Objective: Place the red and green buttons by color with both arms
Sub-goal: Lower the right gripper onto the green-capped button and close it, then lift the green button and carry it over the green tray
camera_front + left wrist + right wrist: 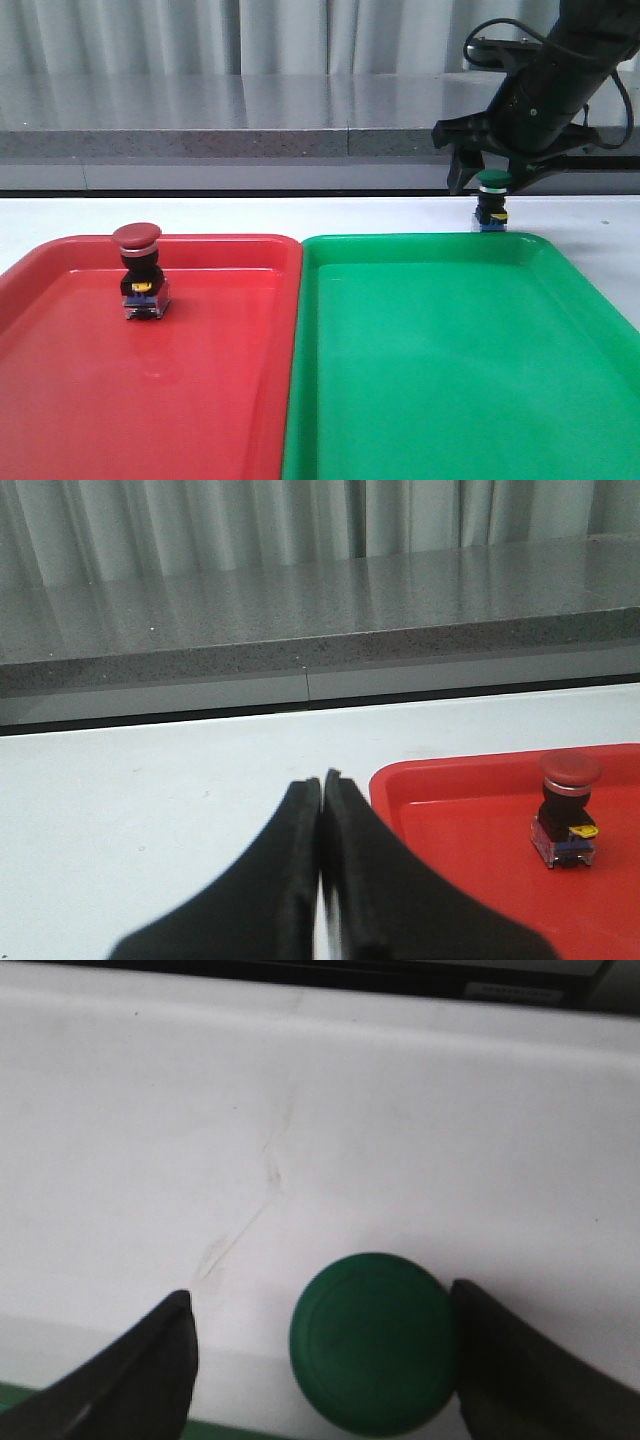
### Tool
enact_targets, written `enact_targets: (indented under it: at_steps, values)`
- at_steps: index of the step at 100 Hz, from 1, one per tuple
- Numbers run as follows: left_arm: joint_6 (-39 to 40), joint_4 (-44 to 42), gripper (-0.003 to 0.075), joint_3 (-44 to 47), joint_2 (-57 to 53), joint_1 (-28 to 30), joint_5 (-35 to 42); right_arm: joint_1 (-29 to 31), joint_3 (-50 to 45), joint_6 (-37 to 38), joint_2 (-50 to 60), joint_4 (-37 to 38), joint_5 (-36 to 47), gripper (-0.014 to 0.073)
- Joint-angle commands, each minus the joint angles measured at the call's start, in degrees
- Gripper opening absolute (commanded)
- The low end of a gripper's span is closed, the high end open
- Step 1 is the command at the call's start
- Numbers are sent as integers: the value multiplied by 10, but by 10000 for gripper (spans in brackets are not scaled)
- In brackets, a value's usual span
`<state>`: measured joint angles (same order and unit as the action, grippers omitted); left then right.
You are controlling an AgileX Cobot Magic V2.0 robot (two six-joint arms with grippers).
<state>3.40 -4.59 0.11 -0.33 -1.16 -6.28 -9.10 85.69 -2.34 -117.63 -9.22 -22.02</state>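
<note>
My right gripper should close on the green button now, as my fingers are level with the green cap (pixel 494 180), one on each side, and would hold the button.
The red button (pixel 140 270) stands upright in the red tray (pixel 200 400), near its far left; it also shows in the left wrist view (pixel 568 808). The green button (pixel 492 200) stands on the white table just beyond the green tray's (pixel 450 380) far edge. My right gripper (pixel 490 180) hangs over it, open, a finger on each side of the cap. In the right wrist view the green cap (pixel 375 1355) lies between the open fingers of the right gripper (pixel 320 1295), against one finger and apart from the other. My left gripper (pixel 322 780) is shut and empty over the table beside the red tray (pixel 480 780).
The two trays lie side by side, touching, at the table's front. A grey stone ledge (pixel 250 140) and curtains run behind the white table (pixel 250 215). The right arm (pixel 560 80) reaches in from the upper right.
</note>
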Motion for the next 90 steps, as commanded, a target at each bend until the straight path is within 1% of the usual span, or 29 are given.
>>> enact_targets:
  at_steps: [1,18,23,30,43,51,58,73,90]
  values:
    - [1,5,-19,14,-18,0,48,4,21,-5,36,3,31,529]
    - [1,5,-19,14,-18,0,48,4,21,-5,36,3,34,528]
    - [1,5,-19,14,-18,0,48,5,21,-5,36,3,34,510]
    - [1,5,-19,14,-18,0,48,5,21,-5,36,3,34,446]
    - [1,5,-19,14,-18,0,48,5,21,-5,36,4,33,302]
    - [1,5,-19,14,-18,0,48,5,21,-5,36,5,33,260]
    - [1,5,-19,14,-18,0,48,5,21,-5,36,6,33,244]
    - [1,5,-19,14,-18,0,48,5,21,-5,38,18,32,244]
    - [1,5,-19,14,-18,0,48,4,21,-5,71,24,17,244]
